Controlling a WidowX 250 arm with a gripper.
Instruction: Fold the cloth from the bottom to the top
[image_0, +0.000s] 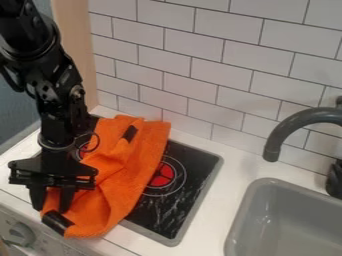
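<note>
I need to fold the orange cloth from the bottom to the top, so my gripper should next grab the cloth by its bottom corner with the dark patch.
The black gripper (51, 208) hangs at the lower left, over the near left corner of the orange cloth (127, 172). Its two fingers point down and stand apart, open, with some orange fabric showing between them. The cloth lies rumpled and lengthwise across the left part of the black stove top (177, 202), from the back edge to the front counter edge. One dark patch marks its far end and another its near end, just below the fingers. The arm hides part of the cloth's left side.
A grey sink (287, 217) with a dark curved faucet (294, 125) is at the right. White counter (230, 172) lies between stove and sink. A tiled wall (207, 65) rises behind; a knob (21, 233) sits on the front panel.
</note>
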